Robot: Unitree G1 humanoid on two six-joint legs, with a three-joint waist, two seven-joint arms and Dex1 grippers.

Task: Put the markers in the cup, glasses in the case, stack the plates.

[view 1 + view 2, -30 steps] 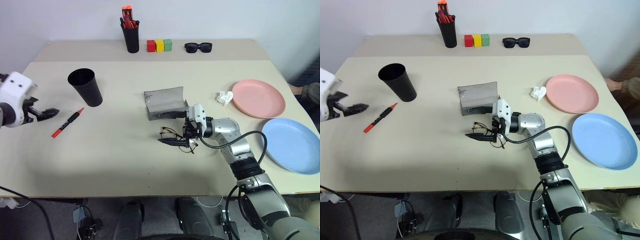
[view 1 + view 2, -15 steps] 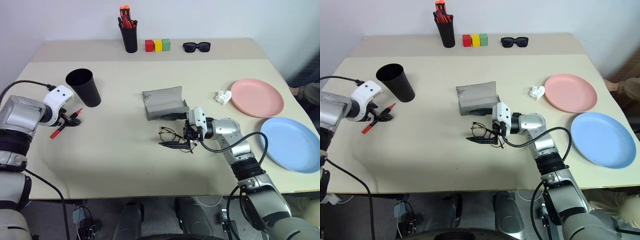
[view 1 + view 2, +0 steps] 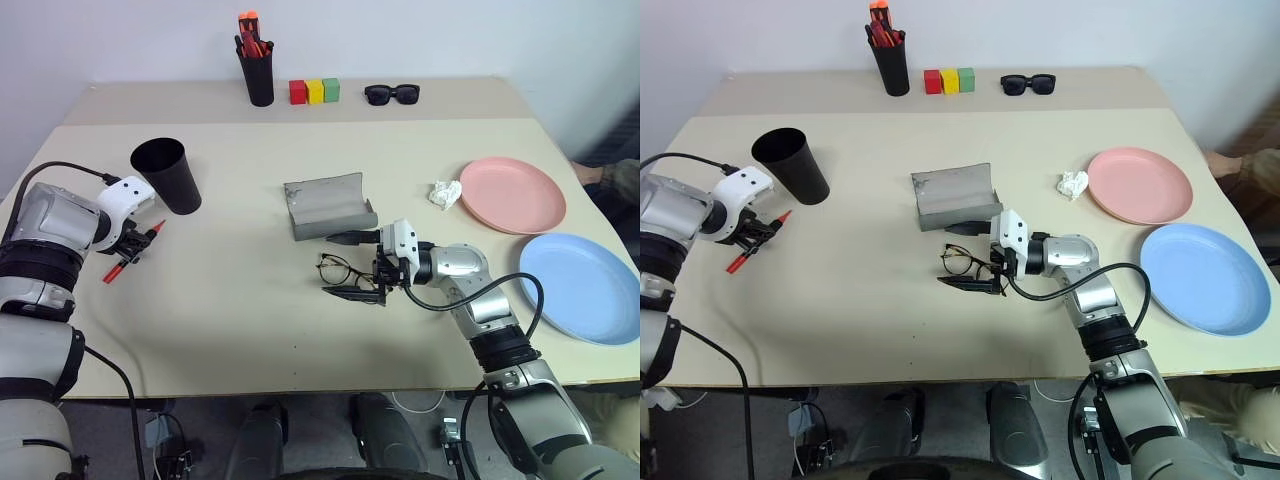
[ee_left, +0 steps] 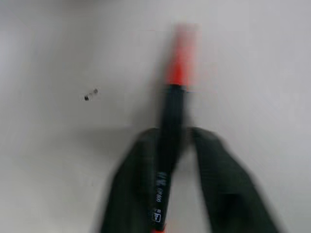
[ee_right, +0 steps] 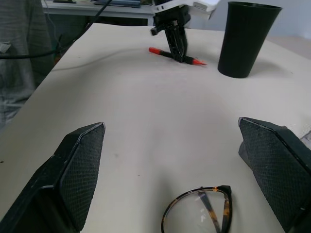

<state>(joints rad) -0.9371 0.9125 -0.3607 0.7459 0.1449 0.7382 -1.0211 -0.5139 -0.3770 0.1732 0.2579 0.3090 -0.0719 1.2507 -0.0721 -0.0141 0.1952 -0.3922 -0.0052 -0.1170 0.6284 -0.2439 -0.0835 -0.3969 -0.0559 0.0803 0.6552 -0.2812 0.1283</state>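
Observation:
The black marker in my left gripper is still short of the plain black cup. My left gripper needs to lift the marker about 12 cm and move it about 7 cm toward the cup before it lets go.
A black marker with red ends lies on the table just in front of the plain black cup, a little to its left. My left gripper points down at it, shut on the marker's middle. The tortoiseshell glasses lie in front of the open grey case. My right gripper lies level and open, one finger on each side of the glasses without touching them. At the right, the salmon pink plate and the light blue plate lie side by side.
Along the back edge stand a black holder of orange-red pens, three coloured blocks and black sunglasses. A crumpled white paper lies beside the pink plate.
My left gripper swung in from the table's left edge, came down over the marker and closed on it. The right gripper stayed open around the glasses.

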